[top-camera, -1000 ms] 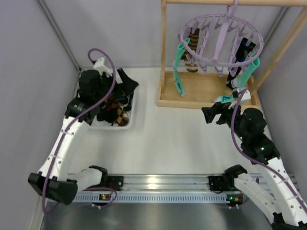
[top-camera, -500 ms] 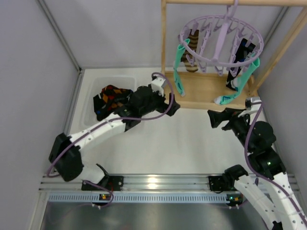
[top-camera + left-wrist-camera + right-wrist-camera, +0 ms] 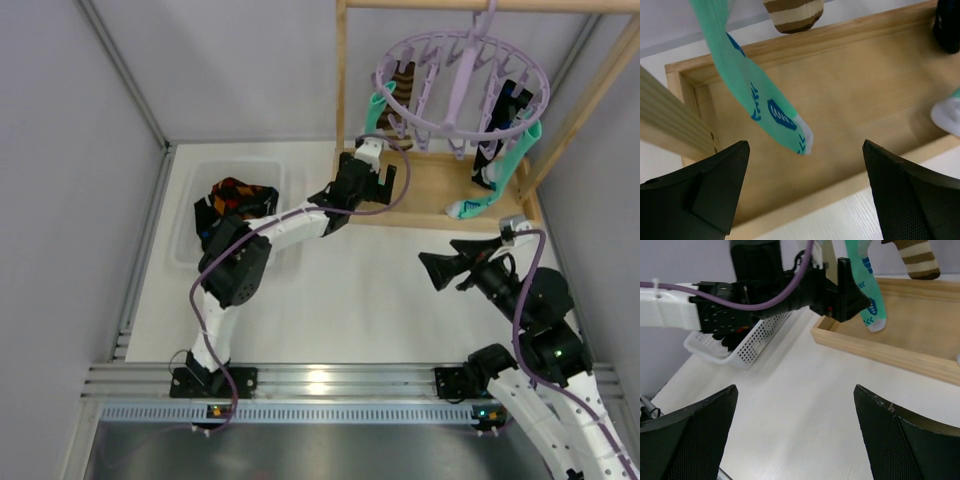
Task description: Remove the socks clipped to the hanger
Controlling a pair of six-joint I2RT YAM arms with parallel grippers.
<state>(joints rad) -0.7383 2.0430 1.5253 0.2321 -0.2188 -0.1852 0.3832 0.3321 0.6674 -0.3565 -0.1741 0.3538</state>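
I need to pull the clipped top of the mint-green sock out of its clip to remove it, so I should grab the sock by its hanging lower part [image 3: 786, 124] with my left gripper next.
The pale-purple hanger [image 3: 460, 75] hangs from the wooden rack's top bar. Clipped to it are a mint-green sock [image 3: 374, 118] on the left, a brown striped sock [image 3: 403, 80], a dark sock with blue [image 3: 508, 108] and a second mint-green sock [image 3: 505, 170] on the right. My left gripper [image 3: 388, 178] is open just below the left mint sock [image 3: 755, 95], whose white tip hangs above and between its open jaws [image 3: 805, 150]. My right gripper [image 3: 437, 255] is open over bare table [image 3: 795, 395], apart from every sock.
The wooden rack's base tray [image 3: 430, 195] lies under the hanger, with upright posts [image 3: 341, 100] at its sides. A white perforated basket [image 3: 190, 245] at the left holds a black argyle sock [image 3: 235, 195]. Grey walls close in both sides.
My left arm has swung from the basket across to the rack base, under the left mint sock. My right gripper has drawn back from the right mint sock's toe and opened slightly wider.
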